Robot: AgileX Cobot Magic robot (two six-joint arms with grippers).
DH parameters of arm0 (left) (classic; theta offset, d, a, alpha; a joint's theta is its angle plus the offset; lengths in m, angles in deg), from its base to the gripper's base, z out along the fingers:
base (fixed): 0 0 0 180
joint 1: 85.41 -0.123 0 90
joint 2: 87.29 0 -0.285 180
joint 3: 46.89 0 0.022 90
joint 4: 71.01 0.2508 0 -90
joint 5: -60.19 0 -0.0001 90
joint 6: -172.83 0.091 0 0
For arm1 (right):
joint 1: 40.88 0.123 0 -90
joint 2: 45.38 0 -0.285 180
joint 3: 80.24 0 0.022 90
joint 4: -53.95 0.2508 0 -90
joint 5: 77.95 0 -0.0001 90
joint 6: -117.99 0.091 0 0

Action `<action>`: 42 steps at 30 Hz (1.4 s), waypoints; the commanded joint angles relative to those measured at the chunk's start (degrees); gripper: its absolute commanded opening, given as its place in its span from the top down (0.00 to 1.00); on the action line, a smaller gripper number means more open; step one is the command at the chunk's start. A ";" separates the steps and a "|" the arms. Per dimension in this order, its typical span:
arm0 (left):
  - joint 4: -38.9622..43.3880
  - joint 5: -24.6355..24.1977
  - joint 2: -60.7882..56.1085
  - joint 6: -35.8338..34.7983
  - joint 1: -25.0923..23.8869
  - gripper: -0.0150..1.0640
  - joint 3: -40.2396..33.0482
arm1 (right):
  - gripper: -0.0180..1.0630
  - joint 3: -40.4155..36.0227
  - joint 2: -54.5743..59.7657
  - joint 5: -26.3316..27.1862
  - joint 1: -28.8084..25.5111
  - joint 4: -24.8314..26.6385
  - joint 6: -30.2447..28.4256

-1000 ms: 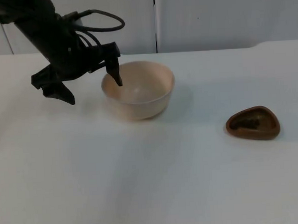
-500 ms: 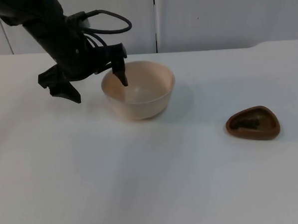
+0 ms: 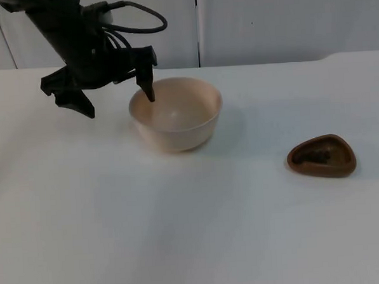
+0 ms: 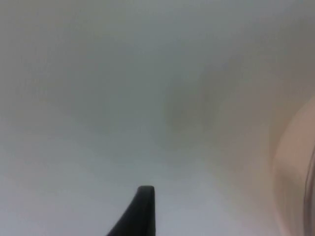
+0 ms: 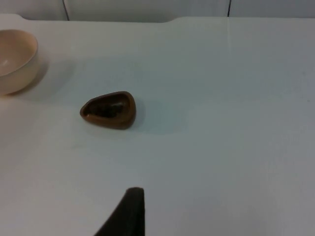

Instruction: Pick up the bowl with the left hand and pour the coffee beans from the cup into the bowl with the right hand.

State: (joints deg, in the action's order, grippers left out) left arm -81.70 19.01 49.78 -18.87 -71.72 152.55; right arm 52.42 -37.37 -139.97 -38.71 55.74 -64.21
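I should next grab the bowl's thin rim [image 3: 135,104] with my left gripper to pick up the bowl [image 3: 182,120], because the bowl is too wide across for the gripper's fingers.
A cream bowl [image 3: 182,120] stands upright on the white table, left of centre. My left gripper [image 3: 114,98] is open at the bowl's left side. One of its fingers [image 3: 148,87] hangs over the inner left rim; the other is out over the table to the left. Nothing is held. In the left wrist view the bowl's wall [image 4: 295,167] is a blur beside the fingertip [image 4: 145,196]. A brown rounded-triangle cup [image 3: 322,156] with dark coffee beans sits at the right. My right gripper [image 5: 130,199] waits well back from the cup [image 5: 109,110], with the bowl [image 5: 15,59] farther off.
The table [image 3: 194,231] ends at the grey partition wall [image 3: 266,23] just behind the bowl. A wide stretch of bare table lies between bowl and cup and toward the front.
My left gripper shifted right toward the bowl, then rose and drew back slightly; its finger now sits higher at the rim. Bowl and cup have not moved.
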 commanded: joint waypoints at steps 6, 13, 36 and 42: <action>1.16 -0.38 1.57 -1.01 1.12 0.10 0.32 | 0.01 -0.37 -0.22 0.18 -0.26 -0.18 -0.02; 1.59 0.40 1.57 -1.01 1.36 0.12 0.32 | 0.01 -0.37 -0.22 0.18 -0.26 -0.18 -0.02; 2.43 -0.04 1.57 -1.01 1.36 0.52 0.32 | 0.01 -0.37 -0.22 0.18 -0.26 -0.18 -0.02; 2.43 -0.30 1.57 -1.01 1.36 0.70 0.32 | 0.01 -0.37 -0.22 0.18 -0.26 -0.18 -0.02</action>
State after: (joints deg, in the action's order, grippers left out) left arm -79.29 18.97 51.51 -19.53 -70.59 152.60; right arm 52.42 -37.37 -139.97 -38.71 55.74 -64.21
